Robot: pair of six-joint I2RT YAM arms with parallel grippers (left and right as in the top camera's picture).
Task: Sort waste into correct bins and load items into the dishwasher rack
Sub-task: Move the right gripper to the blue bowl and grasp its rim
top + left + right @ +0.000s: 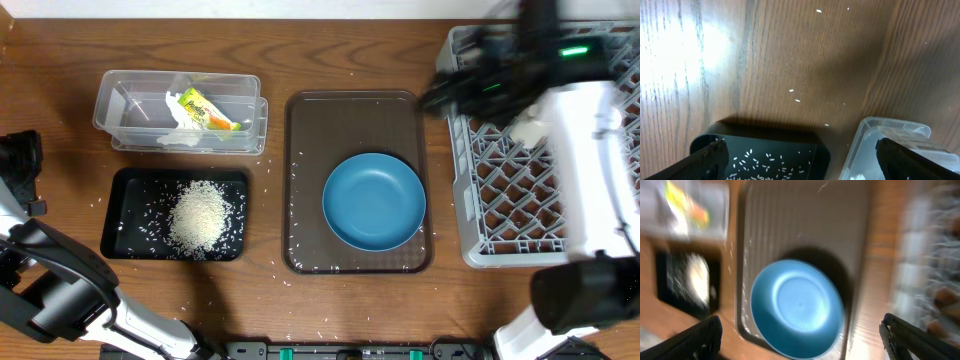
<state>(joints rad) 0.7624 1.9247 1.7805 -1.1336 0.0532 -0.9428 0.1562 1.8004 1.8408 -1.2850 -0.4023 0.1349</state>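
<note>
I need to pinch the dish's rim (422,205) next with my right gripper, with my fingers on both sides of the dish's side, to tilt the large dark-blue dish on edge into the dishwasher rack (520,210).
The large blue dish (374,200) lies on the brown tray (310,130), and the right wrist view shows the dish (797,307) below my open, empty right gripper (805,340). From overhead that right gripper (445,90) is a blur over the left edge of the grey dishwasher rack (520,210). White rice (200,215) is heaped in the black tray (125,215). The yellow-green wrapper (205,110) with white paper lies in the clear tub (130,100). My left gripper (805,162) is open and empty, above the bare table, left of the black tray and the tub (875,135).
Loose rice grains (794,95) are scattered on the wooden table around the black tray and the tub and along the brown tray's edges. The left arm (40,260) sits at the table's left front. The right arm's white body (590,170) covers part of the rack.
</note>
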